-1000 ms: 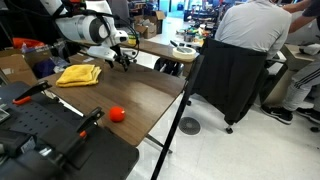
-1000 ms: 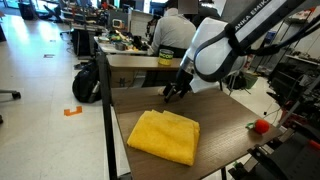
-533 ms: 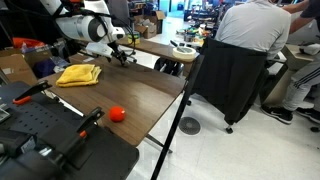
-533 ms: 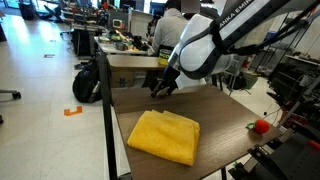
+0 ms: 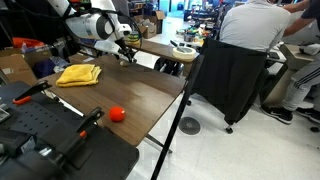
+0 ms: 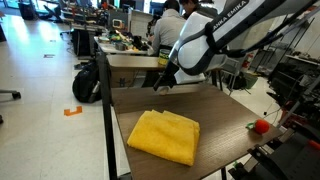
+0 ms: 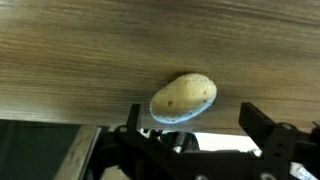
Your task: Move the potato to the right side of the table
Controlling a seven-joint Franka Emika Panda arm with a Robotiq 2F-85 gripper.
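Observation:
Most of the potato (image 7: 183, 98) lies beyond my gripper's open fingers, so it is too early to close on the potato. My gripper should move about 2 cm down and about 1 cm to the left first.
The potato (image 7: 183, 98), a pale tan oval, lies on the dark brown wood-grain table (image 7: 90, 50) close to its edge in the wrist view. My gripper (image 7: 197, 125) is open, with its two black fingers (image 7: 262, 125) spread wide on either side below the potato and not touching it. In both exterior views the gripper (image 5: 125, 52) (image 6: 163, 82) hangs over the table's far edge (image 5: 140, 95). The potato is visible there on the table just beneath the gripper.
A yellow cloth (image 5: 78, 74) (image 6: 165, 136) lies on the table near the gripper. A red ball (image 5: 116, 113) (image 6: 262, 126) sits toward the other end. A black case (image 5: 50, 140) stands at the near end. A seated person (image 5: 245, 40) is beyond the table.
The arm has swung a little toward the table's far edge and lifted slightly. The cloth and the red ball have not moved.

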